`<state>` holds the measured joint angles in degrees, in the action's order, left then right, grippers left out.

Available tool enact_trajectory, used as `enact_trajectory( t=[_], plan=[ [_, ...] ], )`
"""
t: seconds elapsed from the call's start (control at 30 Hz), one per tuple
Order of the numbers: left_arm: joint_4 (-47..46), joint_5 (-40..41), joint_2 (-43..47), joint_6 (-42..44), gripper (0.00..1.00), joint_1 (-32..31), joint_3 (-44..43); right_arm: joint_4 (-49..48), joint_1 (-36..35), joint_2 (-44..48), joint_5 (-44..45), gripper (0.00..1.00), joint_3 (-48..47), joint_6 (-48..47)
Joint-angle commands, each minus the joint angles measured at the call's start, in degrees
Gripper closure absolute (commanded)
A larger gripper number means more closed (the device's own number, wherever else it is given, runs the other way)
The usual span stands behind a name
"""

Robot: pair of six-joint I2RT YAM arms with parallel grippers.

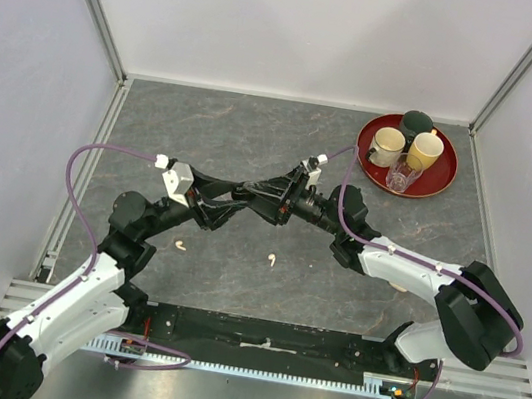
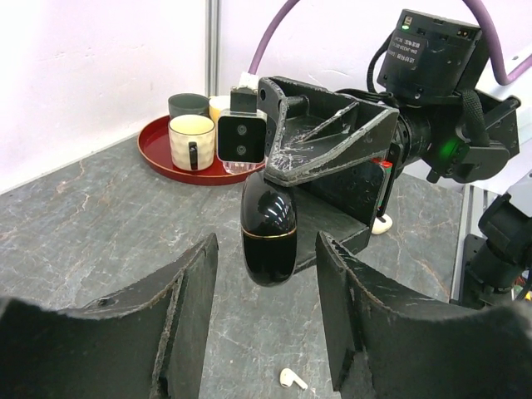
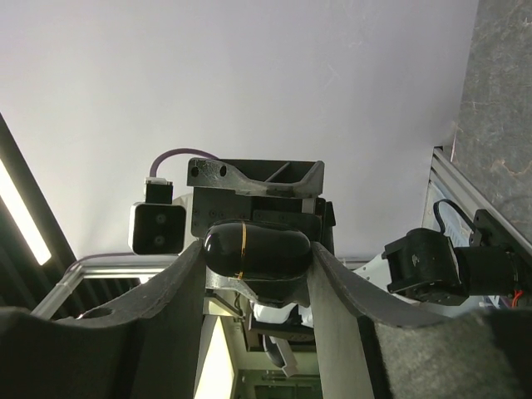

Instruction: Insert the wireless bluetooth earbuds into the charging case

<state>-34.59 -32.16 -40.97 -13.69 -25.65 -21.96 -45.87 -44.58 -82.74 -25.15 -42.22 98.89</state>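
Observation:
My left gripper's fingers are level with the case's gold seam, and its lower half [image 1: 242,194] [image 2: 270,259] is between them. My left gripper would hold the case if it closed now, so it should close on it now.
The charging case [image 2: 268,224], a glossy black oval with a thin gold seam, is held above the table. My right gripper [image 3: 258,249] is shut on it, both fingers pressing its sides [image 3: 256,248]. Facing it, my left gripper [image 2: 268,246] is open, its fingers standing either side of the case's lower end without touching. In the top view the two grippers meet nose to nose at mid-table [image 1: 268,200]. Two cream-white earbuds lie loose on the table, one [image 1: 181,244] to the left and one [image 1: 272,259] below the grippers. The black earbuds are not in view.
A red round tray [image 1: 443,182] at the back right carries a cream mug [image 1: 388,146], a yellow cup [image 1: 425,149], a dark cup [image 1: 418,122] and a clear glass [image 1: 404,173]. White walls enclose three sides. A metal rail [image 1: 263,346] runs along the near edge.

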Motion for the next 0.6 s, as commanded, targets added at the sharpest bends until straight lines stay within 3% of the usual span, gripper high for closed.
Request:
enact_trajectory(
  t=[0.0, 0.57],
  plan=[
    [-4.17, -0.62, 0.02, 0.77, 0.43, -0.28, 0.60, -4.58, -0.16, -0.49, 0.19, 0.73, -0.15, 2.01],
    [-9.71, -2.38, -2.89, -0.54, 0.54, -0.28, 1.83, -5.99, -0.25, -1.55, -1.31, 0.72, -1.20, 2.62]
  ],
)
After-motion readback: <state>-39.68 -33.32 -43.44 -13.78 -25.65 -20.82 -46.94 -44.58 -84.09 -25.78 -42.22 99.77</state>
